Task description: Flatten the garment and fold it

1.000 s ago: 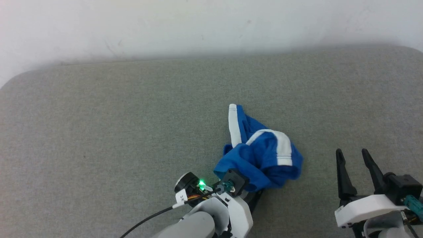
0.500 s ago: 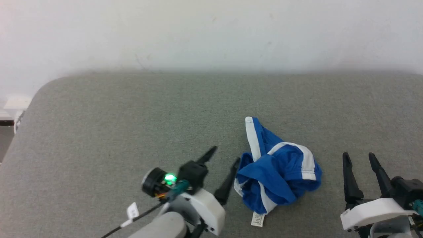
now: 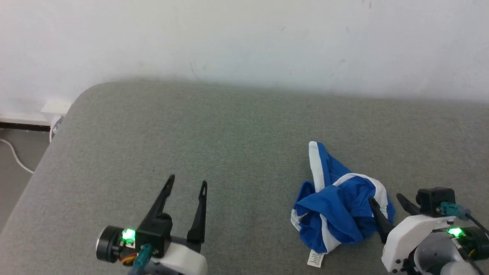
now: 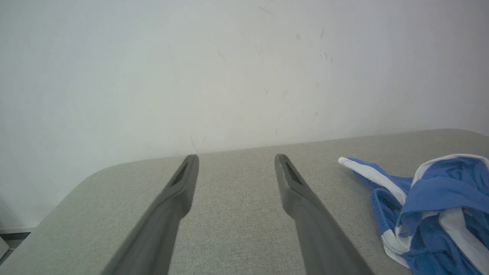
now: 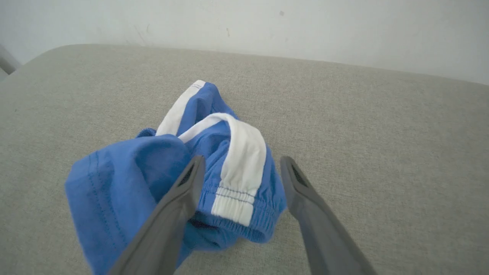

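The garment is crumpled. My right gripper will next pick it up by the white stripe at its gathered waistband (image 3: 379, 201) (image 5: 236, 199) to start flattening the garment.
The garment (image 3: 336, 208), bright blue shorts with white stripes, lies crumpled in a heap on the grey padded surface (image 3: 229, 133), a white label sticking out at its near edge. My right gripper (image 3: 385, 198) is open at the heap's right edge. In the right wrist view its two fingers straddle the gathered waistband and white stripe of the garment (image 5: 126, 179), with the right gripper (image 5: 242, 158) just above the cloth. My left gripper (image 3: 187, 181) stands open well to the left, nothing between its fingers. The left wrist view has the left gripper (image 4: 237, 157) over bare surface and the garment (image 4: 439, 202) off to the right.
A white wall (image 3: 244, 38) runs along the far edge of the surface. The surface's rounded left corner (image 3: 80, 95) drops to a floor with a white cable (image 3: 11, 156). Open grey surface lies between the two grippers.
The head camera has shifted. My left gripper has come off the garment and drawn away to the left, open. My right gripper has closed in on the garment's right edge.
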